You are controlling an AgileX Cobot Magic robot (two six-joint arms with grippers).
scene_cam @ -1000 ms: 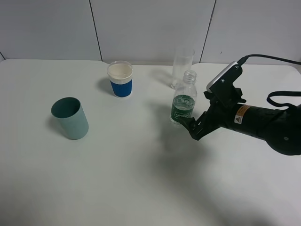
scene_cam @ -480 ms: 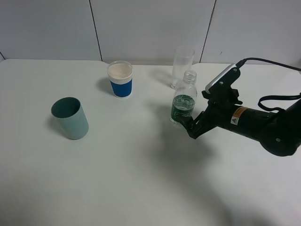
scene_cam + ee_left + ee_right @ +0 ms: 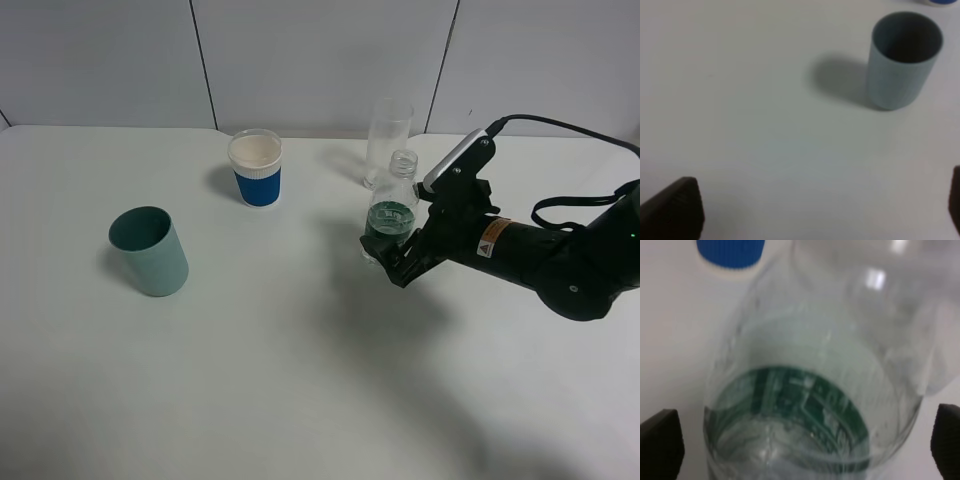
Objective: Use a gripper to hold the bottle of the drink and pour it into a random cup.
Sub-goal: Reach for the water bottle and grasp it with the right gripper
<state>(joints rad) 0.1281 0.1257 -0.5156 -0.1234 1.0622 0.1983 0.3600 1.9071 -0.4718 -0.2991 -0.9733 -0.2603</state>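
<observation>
The right gripper grabs the bottle by its green lower body (image 3: 390, 218) next, which leaves the bottle's opening (image 3: 404, 157) free to pour into a cup.
The bottle of the drink (image 3: 392, 215) stands upright and uncapped on the white table, right of centre. It fills the right wrist view (image 3: 805, 405), green label facing the camera. My right gripper (image 3: 388, 262) is open, with its black fingers (image 3: 660, 445) on either side of the bottle's lower part and gaps showing on both sides. The clear cup (image 3: 387, 140) stands just behind the bottle and shows blurred in the right wrist view (image 3: 890, 300). My left gripper (image 3: 815, 210) is open and empty, high over bare table.
A blue-and-white paper cup (image 3: 256, 167) stands at the back, left of the clear cup. A teal plastic cup (image 3: 150, 250) stands at the left, and it also shows in the left wrist view (image 3: 902, 60). The right arm's cable (image 3: 580, 125) trails to the right.
My right gripper has moved left and slightly forward to the bottle, so its fingers now flank the bottle's lower part. The bottle and cups have not moved.
</observation>
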